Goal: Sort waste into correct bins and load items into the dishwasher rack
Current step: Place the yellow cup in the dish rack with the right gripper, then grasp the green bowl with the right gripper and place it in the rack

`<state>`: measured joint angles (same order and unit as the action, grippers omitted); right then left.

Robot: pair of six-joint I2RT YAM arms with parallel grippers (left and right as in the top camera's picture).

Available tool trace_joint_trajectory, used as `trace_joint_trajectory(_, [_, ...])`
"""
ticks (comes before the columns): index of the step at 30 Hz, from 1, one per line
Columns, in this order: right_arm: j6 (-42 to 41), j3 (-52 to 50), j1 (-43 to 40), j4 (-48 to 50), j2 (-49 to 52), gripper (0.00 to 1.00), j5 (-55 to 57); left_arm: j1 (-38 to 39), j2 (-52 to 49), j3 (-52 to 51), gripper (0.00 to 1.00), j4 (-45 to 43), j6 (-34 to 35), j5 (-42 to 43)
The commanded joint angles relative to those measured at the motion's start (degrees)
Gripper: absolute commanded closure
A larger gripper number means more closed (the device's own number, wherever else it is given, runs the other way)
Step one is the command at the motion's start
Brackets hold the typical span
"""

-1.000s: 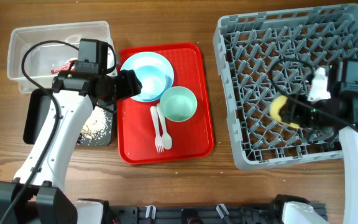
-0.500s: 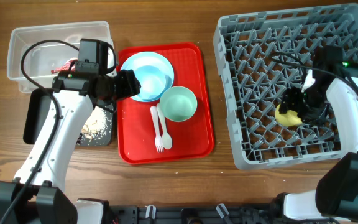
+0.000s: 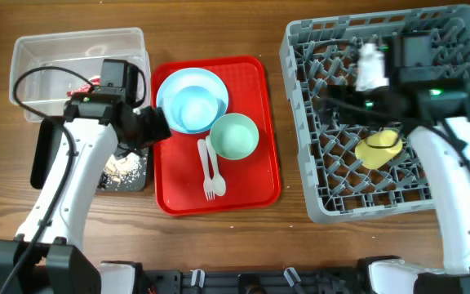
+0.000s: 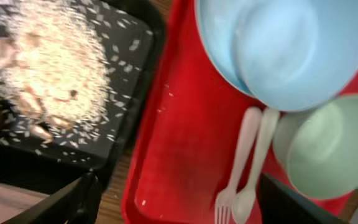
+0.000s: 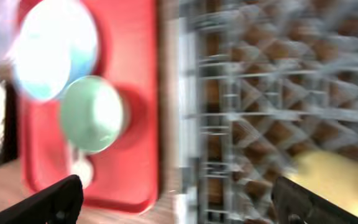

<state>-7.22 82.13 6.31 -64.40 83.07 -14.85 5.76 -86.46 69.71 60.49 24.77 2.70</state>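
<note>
My right gripper next needs to grab the mint green bowl (image 3: pixel 234 135) by its rim on the rack-facing side, to load it tilted into the dishwasher rack.
The yellow cup (image 3: pixel 379 149) lies on its side in the grey dishwasher rack (image 3: pixel 300 49); it also shows in the right wrist view (image 5: pixel 344 171). My right gripper (image 3: pixel 323 96) is open and empty over the rack's left part (image 5: pixel 179 208). My left gripper (image 3: pixel 155 126) is open and empty above the red tray's left edge (image 4: pixel 179 208). The light blue bowl (image 3: pixel 192 104) sits on the pale blue plate (image 3: pixel 170 82). The mint green bowl (image 3: pixel 234 135), fork (image 3: pixel 206 171) and spoon (image 3: pixel 216 167) lie on the red tray. Food scraps (image 3: pixel 125 167) lie in the black tray (image 3: pixel 43 159).
The red serving tray (image 3: pixel 255 175) lies between the bins and the rack. The clear tub (image 3: pixel 76 41) stands at the back left with the red wrapper (image 3: pixel 84 84) inside. The left arm covers part of the tub and the black tray.
My right gripper let go of the yellow cup and swung to the rack's back left. My left gripper drew back from the plate toward the black tray.
</note>
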Motion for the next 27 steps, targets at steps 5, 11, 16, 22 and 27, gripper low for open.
trace_joint_trajectory(5, [-5.0, -0.1, 21.0, 13.6, 15.6, 0.17, 4.8, -5.6, 2.8, 0.2, 0.14, 0.0, 3.4, -2.1])
trace_joint_trajectory(11, [-11.2, -0.1, 23.1, 17.4, 31.5, 0.45, 8.0, -5.7, 2.8, 0.2, 0.14, -0.2, 3.4, -2.1])
trace_joint_trajectory(16, [-11.2, -0.1, 23.1, 18.4, 32.6, 0.69, 8.0, -5.6, 2.8, 0.2, 0.14, -0.2, 3.4, -2.1])
trace_joint_trajectory(22, [-13.8, 0.0, 23.1, 17.6, 32.6, 0.96, 7.8, -5.6, 2.8, 0.2, 0.14, -0.2, 3.4, -2.2])
trace_joint_trajectory(27, [-7.8, 8.0, 19.3, 11.4, 22.9, 0.96, 14.4, -5.7, 2.8, 0.2, 0.14, -0.2, 3.3, -2.2])
